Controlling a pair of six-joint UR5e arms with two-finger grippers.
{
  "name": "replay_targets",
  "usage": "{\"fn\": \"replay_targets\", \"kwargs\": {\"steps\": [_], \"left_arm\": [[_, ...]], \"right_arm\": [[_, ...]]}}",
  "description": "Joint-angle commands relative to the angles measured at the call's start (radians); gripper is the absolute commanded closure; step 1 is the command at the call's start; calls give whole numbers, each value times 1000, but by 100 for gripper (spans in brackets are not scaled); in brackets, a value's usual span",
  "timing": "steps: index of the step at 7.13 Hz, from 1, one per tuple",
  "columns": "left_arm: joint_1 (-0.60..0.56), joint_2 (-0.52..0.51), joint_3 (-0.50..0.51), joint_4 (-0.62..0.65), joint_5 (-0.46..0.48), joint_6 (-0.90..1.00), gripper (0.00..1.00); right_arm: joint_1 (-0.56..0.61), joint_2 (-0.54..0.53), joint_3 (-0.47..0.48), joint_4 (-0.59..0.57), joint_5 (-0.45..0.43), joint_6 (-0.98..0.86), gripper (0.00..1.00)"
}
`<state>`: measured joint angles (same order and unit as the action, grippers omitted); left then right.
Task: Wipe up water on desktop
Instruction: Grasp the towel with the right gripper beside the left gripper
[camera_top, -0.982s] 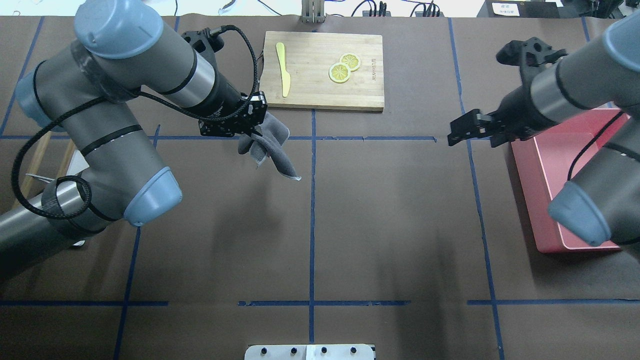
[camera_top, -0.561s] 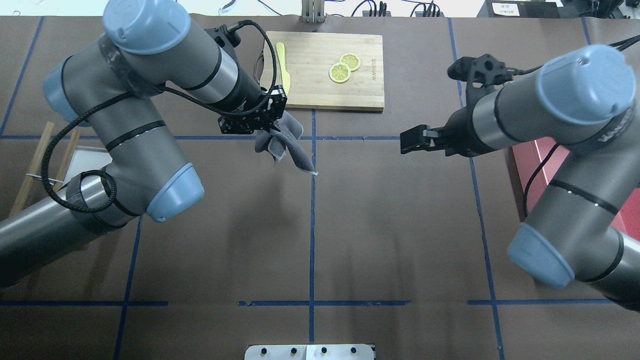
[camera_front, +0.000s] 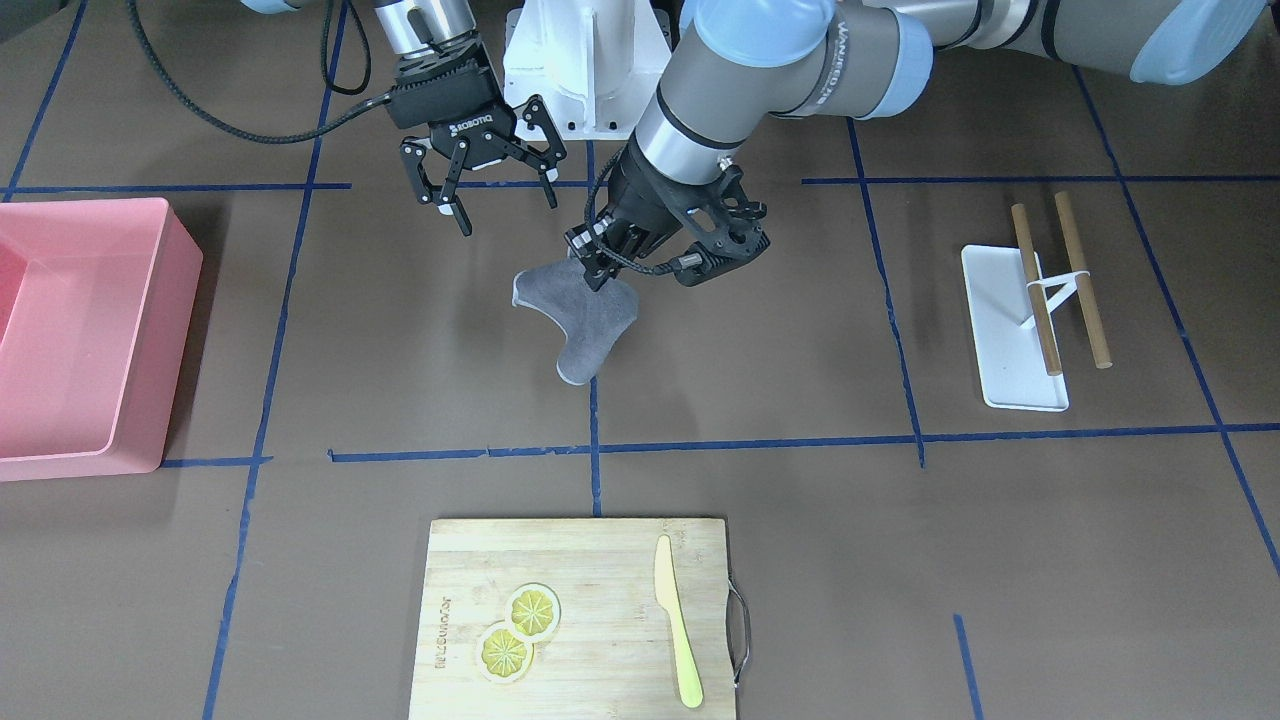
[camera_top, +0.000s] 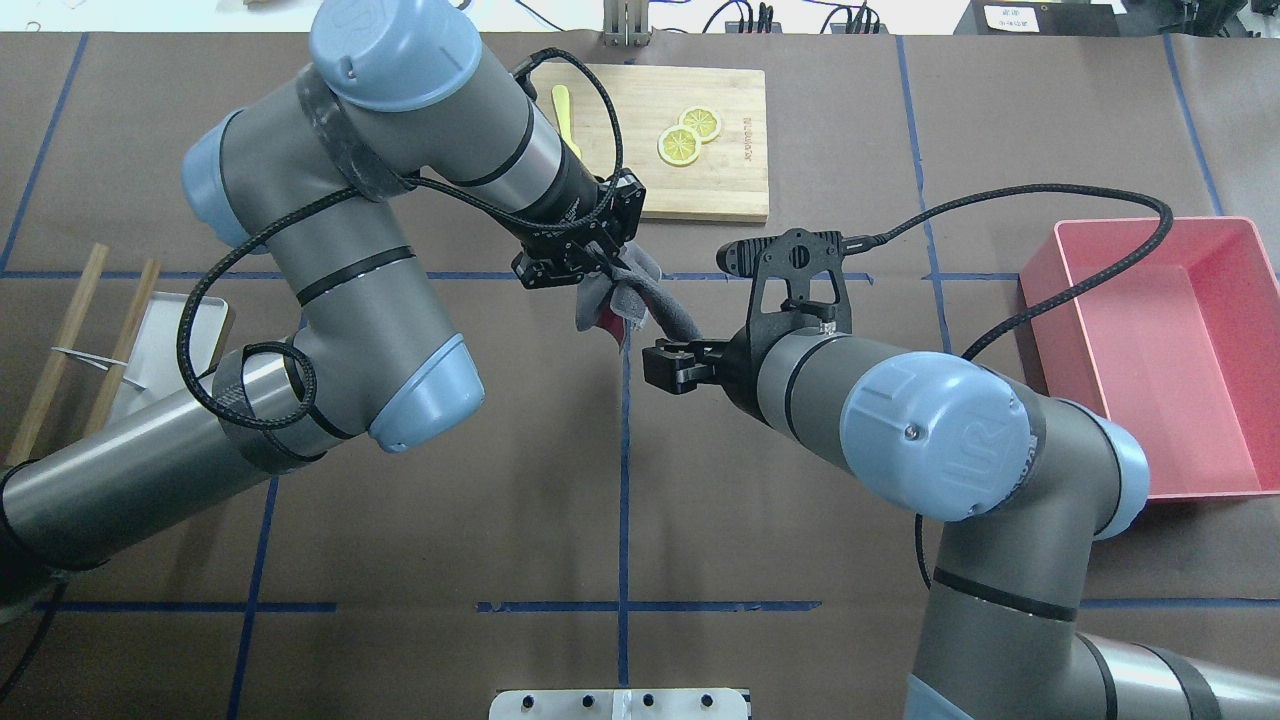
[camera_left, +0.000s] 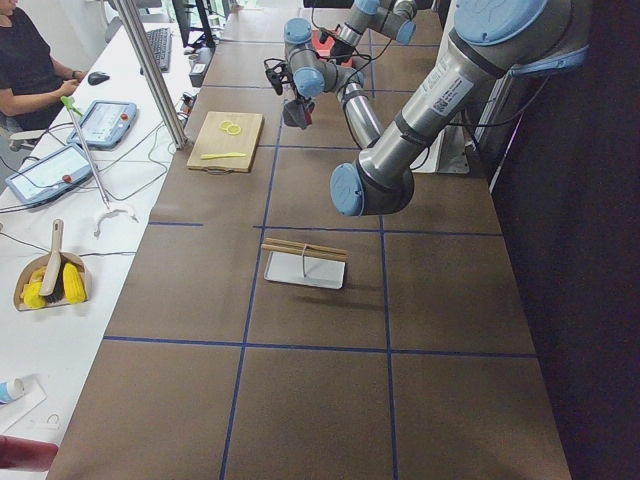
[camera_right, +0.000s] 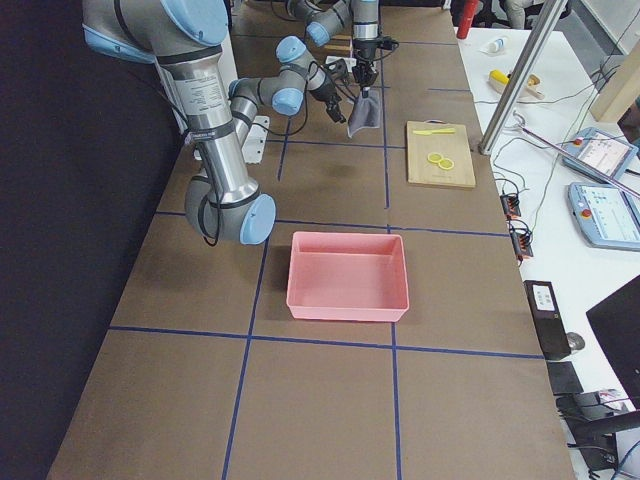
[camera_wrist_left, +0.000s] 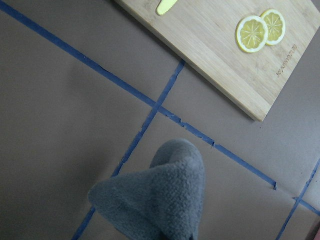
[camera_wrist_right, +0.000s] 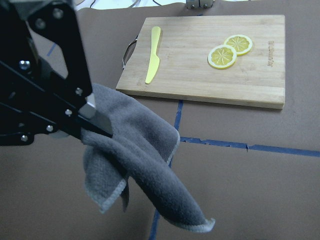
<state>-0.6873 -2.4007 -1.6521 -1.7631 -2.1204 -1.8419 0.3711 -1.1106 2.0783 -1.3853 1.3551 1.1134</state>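
Note:
My right gripper is to grab the grey cloth (camera_wrist_right: 140, 155) next right beside my left gripper, and then it should wipe up the water on the desktop.
The desktop (camera_top: 800, 520) is dark brown with blue tape lines; no water shows on it. My left gripper (camera_top: 606, 268) is shut on a grey cloth (camera_top: 655, 305) and holds it above the middle of the desktop, in front of the cutting board. The cloth (camera_front: 590, 325) hangs down in folds. My right gripper (camera_front: 498, 205) is open and empty, close beside the cloth's hanging end; in the overhead view the right gripper (camera_top: 665, 362) points at it. The right wrist view shows the cloth (camera_wrist_right: 140, 155) pinched between the left fingers (camera_wrist_right: 95, 116). The cloth (camera_wrist_left: 160, 205) covers the lower middle of the left wrist view.
A bamboo cutting board (camera_top: 735, 185) with two lemon slices (camera_top: 688, 135) and a yellow knife (camera_front: 677, 640) lies at the far middle. A pink bin (camera_front: 165, 340) stands on my right side. A white tray (camera_front: 1000, 340) with two wooden sticks lies on my left side.
My left arm has carried the cloth to the right, toward the table's centre line. My right arm has swung left from beside the pink bin to just beside the hanging cloth.

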Motion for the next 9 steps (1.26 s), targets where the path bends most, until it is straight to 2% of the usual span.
{"fn": "replay_targets", "kwargs": {"steps": [1,6,9], "left_arm": [[37,-2,-9,2,0,-31,100],[72,-2,-49,1,-7,-39,99],[80,-3,-66,-4,-7,-40,98]], "right_arm": [[-53,5,-3,2,-97,-76,2],[-92,2,-7,2,-186,-191,3],[-106,0,-6,2,-195,-205,7]]}}
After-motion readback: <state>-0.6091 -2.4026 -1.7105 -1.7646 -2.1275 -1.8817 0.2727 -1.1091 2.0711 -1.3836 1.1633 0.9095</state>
